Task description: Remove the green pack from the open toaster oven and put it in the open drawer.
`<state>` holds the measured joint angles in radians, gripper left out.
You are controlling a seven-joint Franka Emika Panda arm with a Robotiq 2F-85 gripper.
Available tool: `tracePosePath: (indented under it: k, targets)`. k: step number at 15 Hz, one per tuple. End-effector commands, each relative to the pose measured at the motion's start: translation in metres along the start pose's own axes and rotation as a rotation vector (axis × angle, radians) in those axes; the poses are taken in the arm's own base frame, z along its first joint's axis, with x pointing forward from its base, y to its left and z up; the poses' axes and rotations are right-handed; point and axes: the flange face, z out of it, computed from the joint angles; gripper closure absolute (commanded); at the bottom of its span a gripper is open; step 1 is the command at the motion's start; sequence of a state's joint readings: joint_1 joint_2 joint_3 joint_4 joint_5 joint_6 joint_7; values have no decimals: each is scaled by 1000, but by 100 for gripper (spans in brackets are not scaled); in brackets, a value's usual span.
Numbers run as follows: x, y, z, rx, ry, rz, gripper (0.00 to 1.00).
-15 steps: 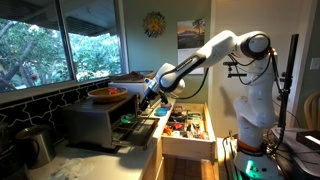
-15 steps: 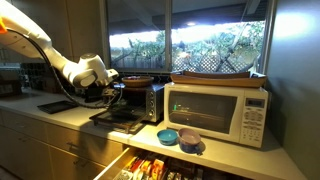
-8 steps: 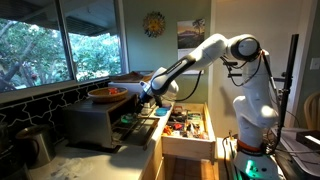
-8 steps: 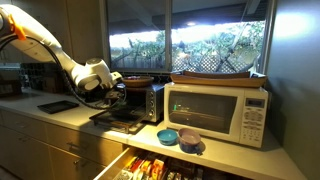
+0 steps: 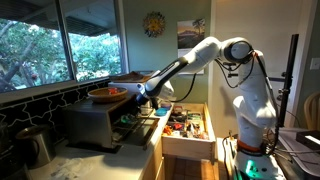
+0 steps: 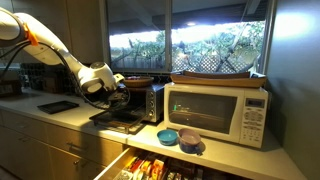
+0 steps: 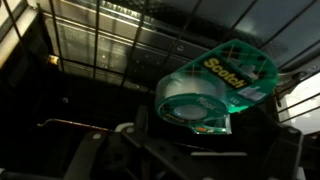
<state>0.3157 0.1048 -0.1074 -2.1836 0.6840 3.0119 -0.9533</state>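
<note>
The near edge of the roll is all my fingers reach, so my gripper should move about 2 cm outward and about 1 cm down before it closes on the green pack (image 7: 215, 85).
The green pack (image 7: 215, 85) is a green Scotch tape dispenser with a clear roll. In the wrist view it lies on the wire rack inside the dark toaster oven (image 5: 92, 122), which also shows in an exterior view (image 6: 143, 100). My gripper (image 7: 185, 150) is open, its dark fingers on either side just short of the pack. In both exterior views the gripper (image 5: 143, 96) (image 6: 112, 86) is at the oven's mouth above the dropped door (image 5: 137, 128). The pack shows in one of them. The open drawer (image 5: 187, 140) (image 6: 150, 168) holds many colourful things.
A white microwave (image 6: 218, 111) stands beside the oven, with two small bowls (image 6: 179, 137) in front of it. A wooden bowl (image 5: 107, 94) sits on the oven's top. A metal kettle (image 5: 35, 146) stands by the window. The robot's base (image 5: 255, 135) is beyond the drawer.
The arm has reached further toward the oven opening, and the gripper has moved in over the door to the mouth. The oven, drawer and other things have not moved.
</note>
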Motion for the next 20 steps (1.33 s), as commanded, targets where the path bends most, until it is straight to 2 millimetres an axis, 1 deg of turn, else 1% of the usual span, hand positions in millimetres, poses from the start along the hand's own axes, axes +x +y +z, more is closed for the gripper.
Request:
tracePosePath:
  k: [1,3,4,5,6,7,9,10,13,15,17,19,20]
  targets:
    - [3,3,12,-9,23,-10,0]
    - [3,6,16,-9,27,-7,2]
    - [1,7,19,-4,23,-4,9]
    - [-1,8,21,-2,16,-4,13]
    - [-3,9,24,2,8,-2,22]
    - [-6,11,26,5,-2,0,38]
    - [-9,11,29,11,-14,4,51]
    - [-8,11,28,11,-14,3,53]
    - [-9,13,24,15,-22,9,53]
    - [-13,15,15,19,-38,22,53]
    - [-16,16,2,36,-46,38,53]
    - [-29,16,-11,66,-77,44,53]
    - [-41,16,-17,79,-100,49,53]
